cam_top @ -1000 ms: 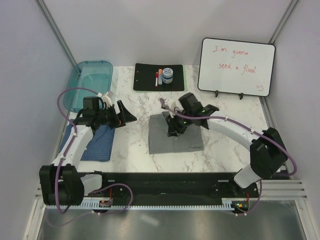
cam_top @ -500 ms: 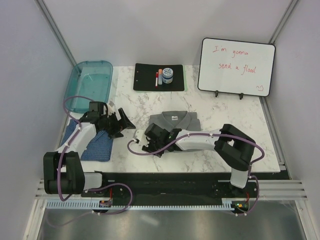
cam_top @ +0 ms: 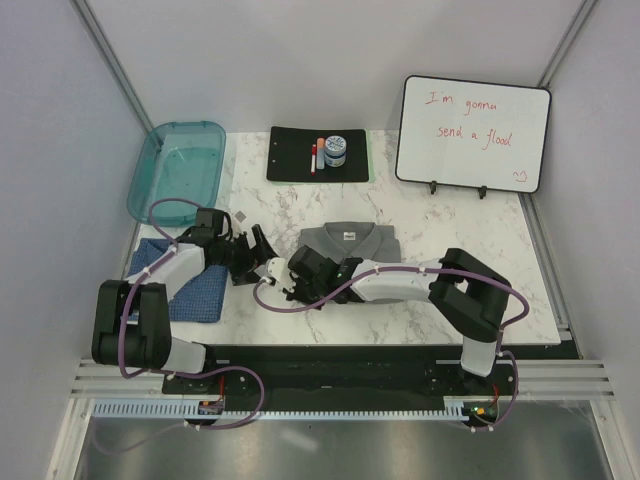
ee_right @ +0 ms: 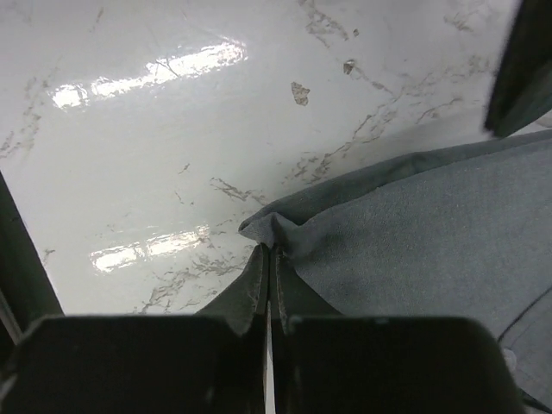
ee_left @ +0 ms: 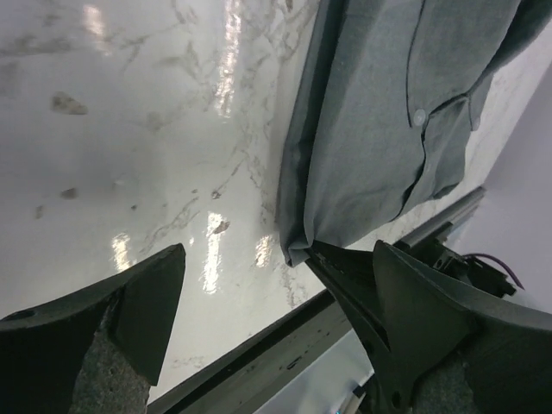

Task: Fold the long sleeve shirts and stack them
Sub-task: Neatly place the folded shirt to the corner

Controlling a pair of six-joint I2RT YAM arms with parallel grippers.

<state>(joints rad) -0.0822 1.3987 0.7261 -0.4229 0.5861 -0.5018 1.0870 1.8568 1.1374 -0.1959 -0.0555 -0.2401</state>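
Observation:
The grey shirt needs to be stacked there still folded, so next I need to grab the grey shirt's folded side edge facing the blue checked shirt with my left gripper.
The grey shirt lies folded, collar up, in the middle of the marble table. My right gripper is at its near-left corner. In the right wrist view it is shut on that corner, pinching a small peak of grey cloth. My left gripper is just left of the same corner, low over the table. In its wrist view the left gripper stands open, with the grey shirt's corner between its fingertips. The blue checked shirt lies folded at the left under the left arm.
A teal tray stands at the back left. A black mat with a marker and a small jar lies at the back middle. A whiteboard stands at the back right. The table's black front rail runs close below the grippers.
The right arm swung from over the grey shirt down to its near-left corner and shut on it. The left gripper moved right, toward that corner, staying open.

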